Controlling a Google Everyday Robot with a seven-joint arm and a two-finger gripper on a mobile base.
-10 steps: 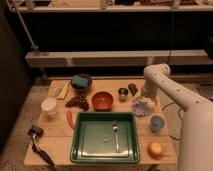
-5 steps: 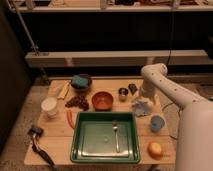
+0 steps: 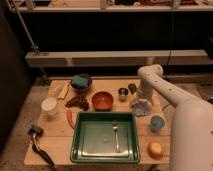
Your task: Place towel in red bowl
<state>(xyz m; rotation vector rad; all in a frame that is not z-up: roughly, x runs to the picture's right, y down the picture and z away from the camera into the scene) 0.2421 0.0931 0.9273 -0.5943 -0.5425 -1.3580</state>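
Observation:
My gripper grabs the towel by its crumpled top (image 3: 141,105) next, to place the towel in the red bowl (image 3: 102,100).
The towel (image 3: 142,106), a pale grey-blue crumpled cloth, lies on the wooden table right of centre. My gripper (image 3: 142,99) hangs at the end of the white arm directly over it, pointing down, open and very close to the cloth's top. The red bowl (image 3: 102,100) sits to the towel's left, past a small metal cup (image 3: 123,93), and nothing is inside it.
A green tray (image 3: 76,136) holding a spoon (image 3: 116,136) fills the front middle. A dark bowl with a teal sponge (image 3: 81,82) stands at the back left, a light blue cup (image 3: 157,123) and an orange fruit (image 3: 155,149) at the front right, and a white cup (image 3: 49,106) and a brush (image 3: 40,146) on the left.
The arm has hardly shifted, staying over the towel. The towel and the bowl lie where they were.

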